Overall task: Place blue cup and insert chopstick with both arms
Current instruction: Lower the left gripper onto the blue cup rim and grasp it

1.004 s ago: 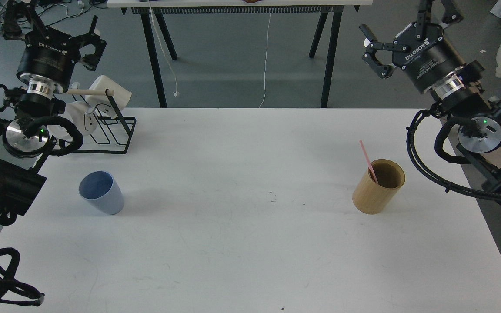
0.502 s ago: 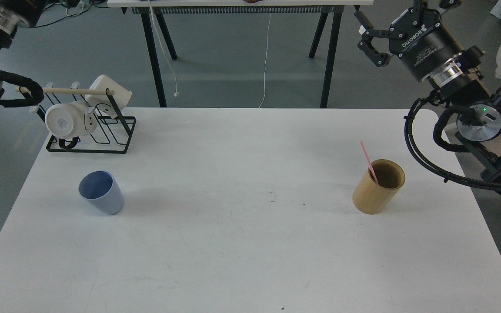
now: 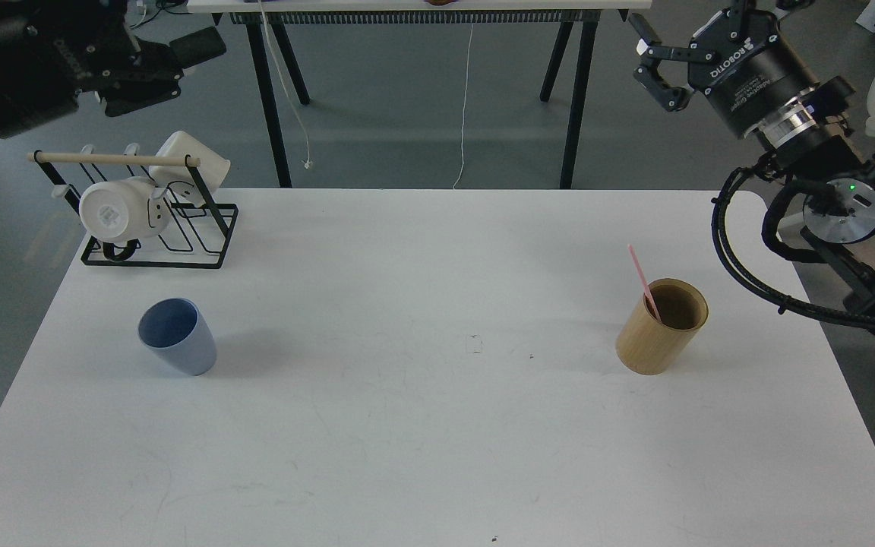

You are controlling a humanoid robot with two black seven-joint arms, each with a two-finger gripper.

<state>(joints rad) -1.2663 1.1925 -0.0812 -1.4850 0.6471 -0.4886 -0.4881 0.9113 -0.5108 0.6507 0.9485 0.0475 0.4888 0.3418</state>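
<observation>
The blue cup is to be placed upright for the pink chopstick (image 3: 642,278), so the robot's left gripper will pick it up by its thin rim (image 3: 143,340) next.
The blue cup (image 3: 177,336) stands upright on the white table (image 3: 422,425) at the left, with nothing touching it. The pink chopstick (image 3: 642,278) leans inside a tan bamboo cylinder (image 3: 661,328) at the right. My left gripper (image 3: 170,72) is high at the top left, beyond the table's far edge and far above the cup, with its fingers spread and empty. My right gripper (image 3: 656,62) is at the top right, beyond the far edge and well above the bamboo cylinder, with its fingers spread and empty.
A black wire rack (image 3: 172,235) with a wooden rod stands at the table's far left and holds two white mugs (image 3: 112,214). A second table's black legs (image 3: 270,91) stand behind. My right arm's cables (image 3: 741,273) hang at the right edge.
My left arm has swung up and away from the table's left side into the top left corner, uncovering the rack. My right gripper has risen slightly and shifted right. Cup and chopstick have not moved.
</observation>
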